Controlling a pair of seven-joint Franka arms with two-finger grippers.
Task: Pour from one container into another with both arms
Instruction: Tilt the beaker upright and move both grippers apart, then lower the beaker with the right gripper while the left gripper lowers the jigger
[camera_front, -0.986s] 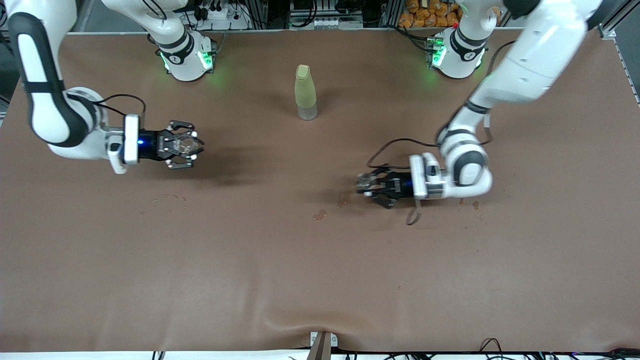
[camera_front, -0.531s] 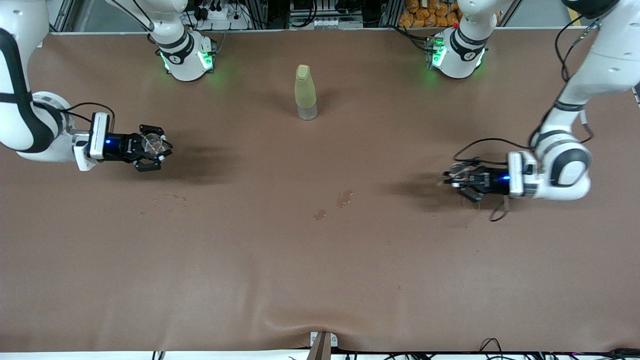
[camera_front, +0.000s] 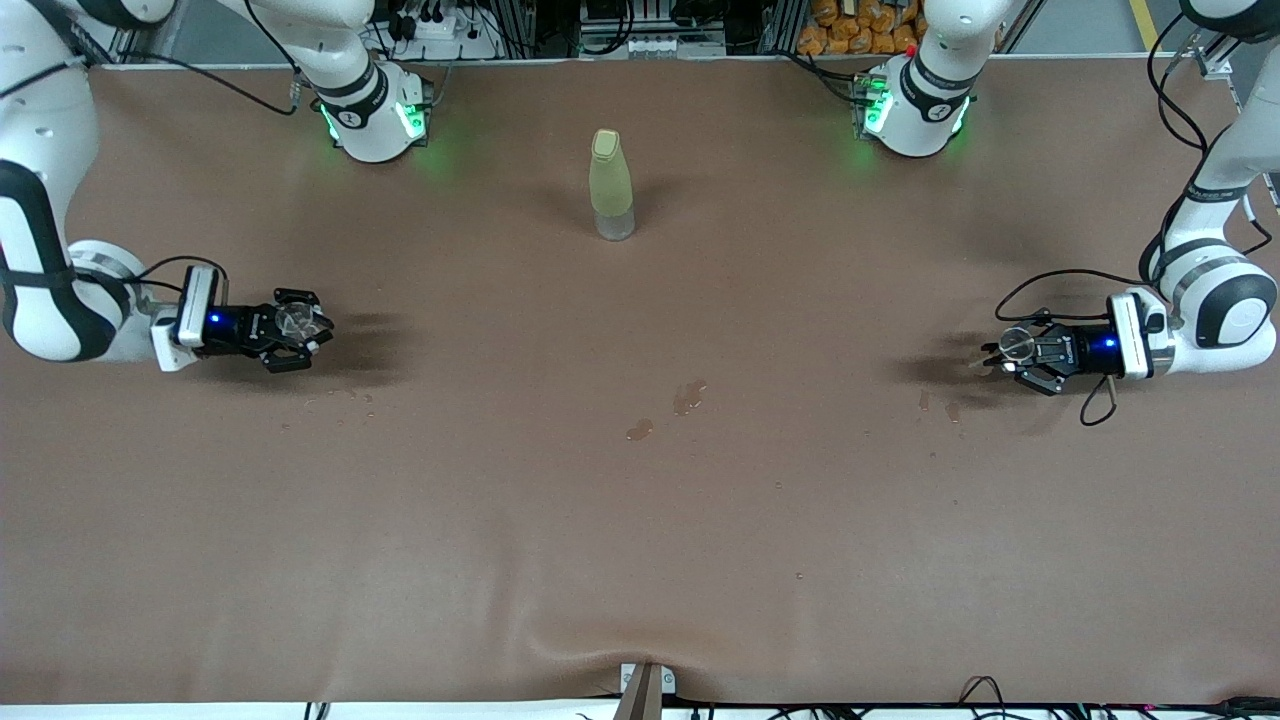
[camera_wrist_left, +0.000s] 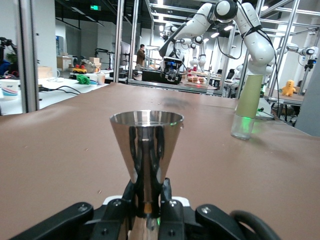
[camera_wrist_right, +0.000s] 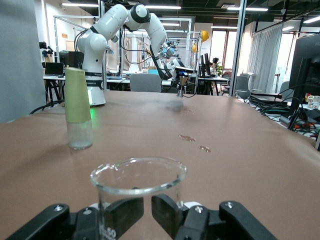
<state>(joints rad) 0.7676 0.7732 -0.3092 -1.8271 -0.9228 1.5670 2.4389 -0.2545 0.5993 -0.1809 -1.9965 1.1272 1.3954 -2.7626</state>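
Observation:
The silver cup (camera_front: 1017, 342) (camera_wrist_left: 146, 145) hangs above the brown tabletop, so my left gripper should keep its hold on the cup and lower it about 7 cm first, then let go.
My left gripper (camera_front: 1005, 352) is shut on the one container, a small silver metal cup (camera_front: 1017, 342). It hangs low over the table at the left arm's end. In the left wrist view the silver cup (camera_wrist_left: 146, 145) stands upright, its narrow waist pinched between the fingers (camera_wrist_left: 168, 197). My right gripper (camera_front: 305, 328) is shut on the other container, a tiny clear glass cup (camera_front: 296, 320), low over the right arm's end of the table. The glass cup (camera_wrist_right: 137, 186) is upright and looks empty, with the fingers (camera_wrist_right: 122, 216) round its lower part.
A tall yellow-green bottle (camera_front: 611, 185) stands mid-table toward the robots' bases. Wet spots (camera_front: 688, 397) lie on the brown table cover (camera_front: 640, 560) near the middle. More wet spots (camera_front: 935, 405) lie close to the left gripper.
Both arms have swung outward toward their own ends of the table, each carrying its cup. The left gripper travelled farthest, away from the wet spots in the middle.

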